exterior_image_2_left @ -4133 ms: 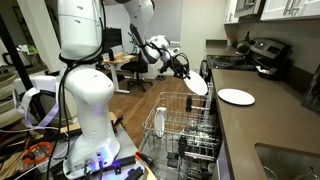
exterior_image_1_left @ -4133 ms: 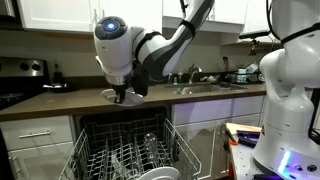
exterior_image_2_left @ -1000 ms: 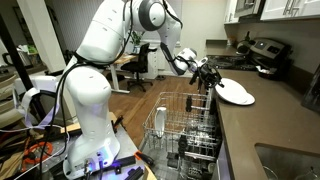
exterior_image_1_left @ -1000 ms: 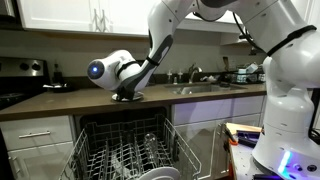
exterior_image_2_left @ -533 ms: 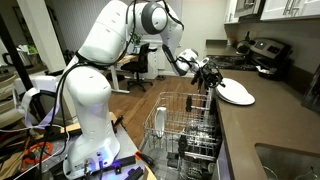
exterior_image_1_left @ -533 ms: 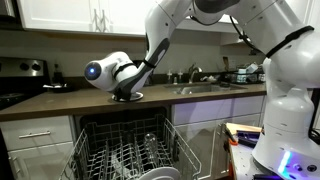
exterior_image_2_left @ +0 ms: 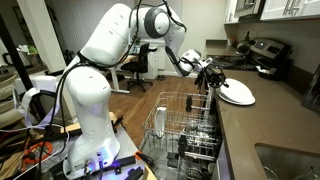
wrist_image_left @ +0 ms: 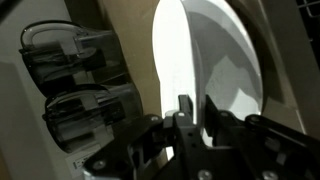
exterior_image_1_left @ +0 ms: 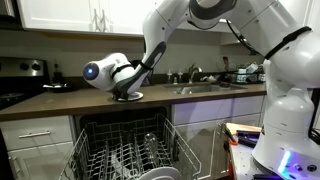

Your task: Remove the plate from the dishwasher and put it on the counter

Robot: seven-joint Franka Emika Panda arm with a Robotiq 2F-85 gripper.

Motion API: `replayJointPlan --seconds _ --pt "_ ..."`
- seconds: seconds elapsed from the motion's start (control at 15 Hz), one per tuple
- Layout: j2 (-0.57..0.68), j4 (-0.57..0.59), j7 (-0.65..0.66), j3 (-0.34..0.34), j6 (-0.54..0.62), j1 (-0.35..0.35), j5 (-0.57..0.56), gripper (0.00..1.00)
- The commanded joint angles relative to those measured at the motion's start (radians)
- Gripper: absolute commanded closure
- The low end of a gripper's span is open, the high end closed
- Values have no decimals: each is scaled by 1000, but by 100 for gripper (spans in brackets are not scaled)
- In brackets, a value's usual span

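Observation:
The held plate's edge meets the lower plate (wrist_image_left: 232, 70) and the held plate would settle there, so it is time for my gripper to open now.
The white plate (exterior_image_2_left: 239, 93) is tilted up on edge, over another plate that lies on the dark brown counter (exterior_image_2_left: 262, 128). My gripper (exterior_image_2_left: 214, 78) is shut on the plate's near rim. In the wrist view the plate (wrist_image_left: 205, 55) fills the middle and my gripper's fingers (wrist_image_left: 195, 112) pinch its edge. The dishwasher (exterior_image_1_left: 125, 150) stands open below the counter (exterior_image_1_left: 60, 103), with its wire rack (exterior_image_2_left: 185, 130) pulled out.
A stove with a pan (exterior_image_2_left: 262, 56) is beyond the plate. The steel sink (exterior_image_1_left: 205, 88) and tap sit along the counter. Glasses and dishes stand in the rack (exterior_image_1_left: 150, 150). A white robot body (exterior_image_1_left: 290, 90) stands beside the dishwasher.
The plate and gripper have stayed almost still on the counter over the last second; only the arm's upper links have shifted a little. Four seconds ago the plate was held in the air above the dishwasher.

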Motion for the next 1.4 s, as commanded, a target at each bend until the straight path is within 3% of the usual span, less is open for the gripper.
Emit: replayJointPlan --seconds 0.0,0.73,1.07,1.27,1.33 --pt "15 48 -65 1 -16 -7 38 77" --pt "20 52 -87 -7 9 -25 117 71" --pt "24 50 -102 -13 23 -44 155 62" --pt "25 46 -114 -12 39 -46 175 36" --pt "23 43 -118 -10 46 -46 179 32"
